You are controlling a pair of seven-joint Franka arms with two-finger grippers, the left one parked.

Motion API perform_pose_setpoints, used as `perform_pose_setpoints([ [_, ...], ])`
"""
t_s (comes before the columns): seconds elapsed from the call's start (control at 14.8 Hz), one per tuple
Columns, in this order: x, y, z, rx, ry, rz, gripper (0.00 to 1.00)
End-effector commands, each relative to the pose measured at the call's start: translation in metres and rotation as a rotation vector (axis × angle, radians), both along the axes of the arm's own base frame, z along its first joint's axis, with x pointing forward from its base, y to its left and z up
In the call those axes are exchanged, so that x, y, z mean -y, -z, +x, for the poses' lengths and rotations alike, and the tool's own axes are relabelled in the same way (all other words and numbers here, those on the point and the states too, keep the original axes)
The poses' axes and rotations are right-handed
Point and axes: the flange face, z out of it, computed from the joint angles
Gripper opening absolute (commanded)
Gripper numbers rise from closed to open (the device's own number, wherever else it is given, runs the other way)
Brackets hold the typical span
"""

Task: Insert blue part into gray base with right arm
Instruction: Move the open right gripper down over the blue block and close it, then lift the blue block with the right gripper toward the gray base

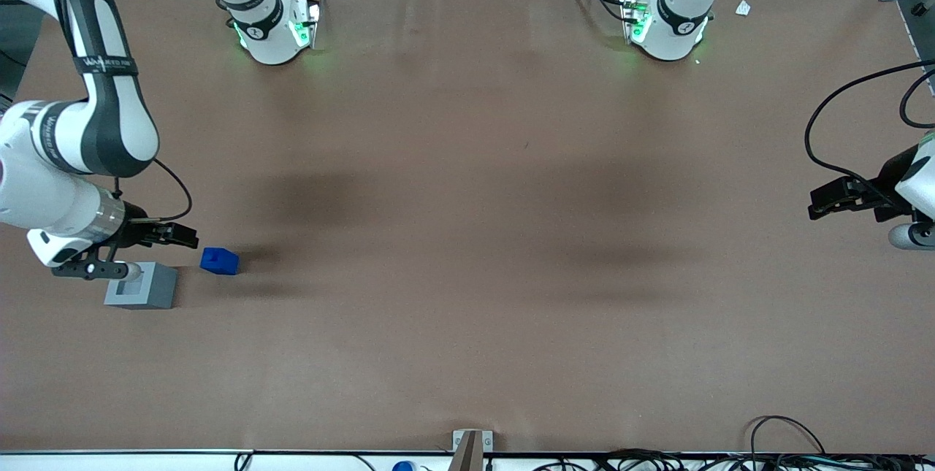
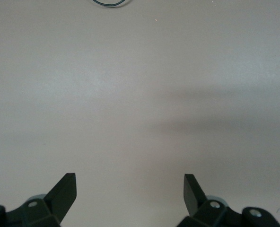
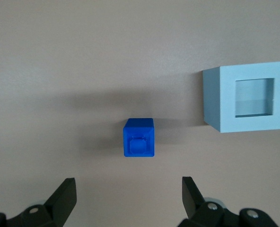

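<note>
My right gripper takes hold of the blue part by its studded end [image 1: 219,257] [image 3: 138,144] next, to insert the blue part into the gray base.
The blue part [image 1: 219,261] lies on the brown table, a small bright-blue block with its stud facing up [image 3: 139,137]. The gray base [image 1: 142,285] stands beside it, slightly nearer the front camera, its square recess facing up [image 3: 251,98]. My right gripper [image 1: 179,235] hovers above the table beside the blue part and a little farther from the front camera. It is open and empty; in the right wrist view its fingers [image 3: 64,195] stand wide apart, short of the blue part. The right arm [image 1: 80,135] reaches in over the table's working-arm end.
The brown table [image 1: 467,237] stretches toward the parked arm's end. Two arm bases [image 1: 274,25] stand along the edge farthest from the front camera. Cables [image 1: 789,442] and a small bracket [image 1: 471,445] lie at the nearest edge.
</note>
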Motion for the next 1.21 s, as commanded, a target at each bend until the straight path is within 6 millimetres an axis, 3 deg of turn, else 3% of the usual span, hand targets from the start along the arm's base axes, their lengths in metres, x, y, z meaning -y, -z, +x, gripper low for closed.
perform_pose_setpoints([
  [0.0,-0.001,0.022,0.002,-0.001,-0.005,-0.01,0.97],
  [0.61,0.002,0.097,0.01,-0.003,-0.023,-0.038,0.9],
  [1.15,0.006,0.123,0.01,-0.014,-0.014,-0.036,0.88],
])
